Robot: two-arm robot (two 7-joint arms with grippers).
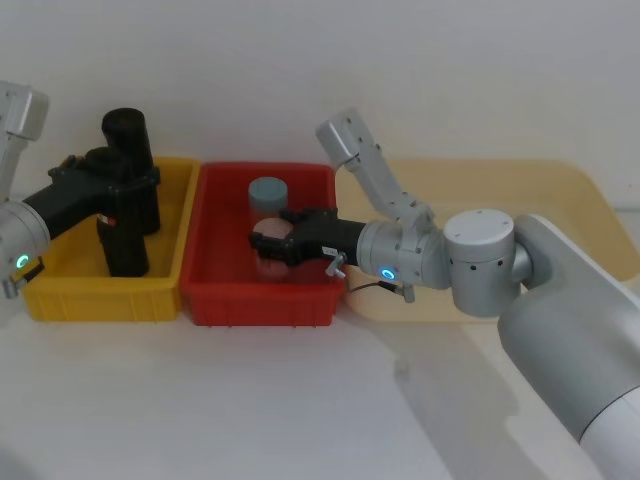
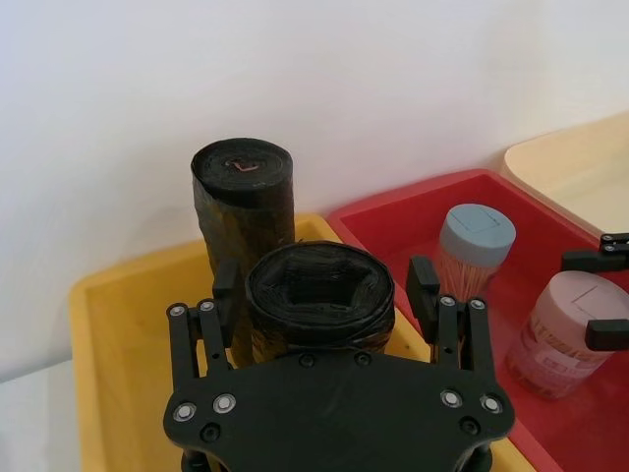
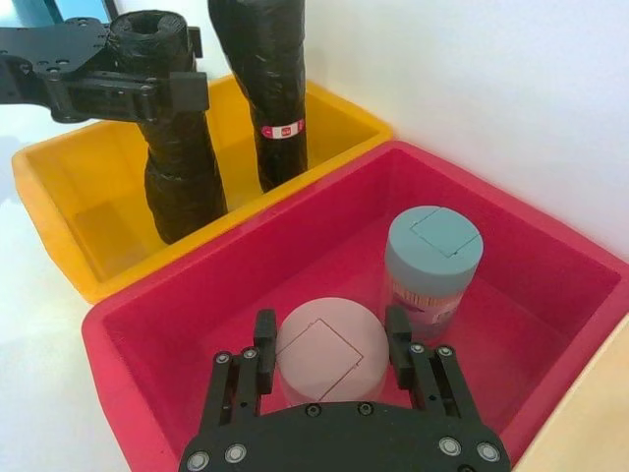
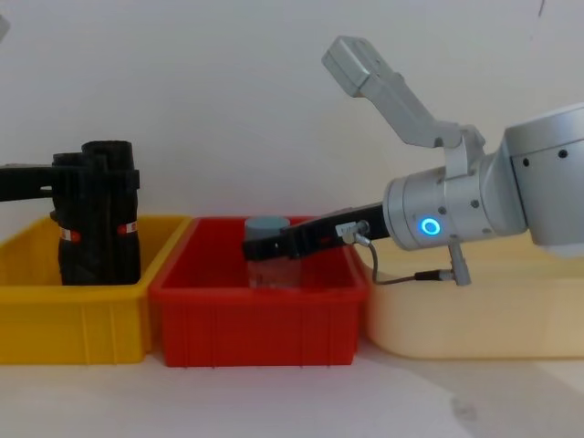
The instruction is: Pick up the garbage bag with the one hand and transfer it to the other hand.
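Note:
Next, my left gripper grabs the nearer garbage bag by its top end [image 4: 69,172], above the yellow bin's sides, which close around the bag's base.
Two black crinkly rolls stand upright in the yellow bin [image 1: 100,300]. My left gripper [image 1: 125,175], on the green-ringed arm, reaches in level near the top of the nearer garbage bag [image 2: 319,295]. It is open, with a finger [image 2: 425,285] on each side of the roll and slim gaps between. That roll's base [image 3: 187,211] rests on the bin floor. The other roll [image 2: 243,197] stands just behind it and carries a red-and-white label [image 3: 285,128]. My right gripper [image 3: 329,339], on the blue-ringed arm, sits in the red bin [image 1: 260,300], shut on a pink-lidded jar [image 3: 329,354].
A jar with a grey-blue lid [image 3: 432,246] stands in the red bin just beyond the pink one. A cream tray [image 1: 590,200] lies right of the red bin, under my right arm. A white wall runs close behind all three containers.

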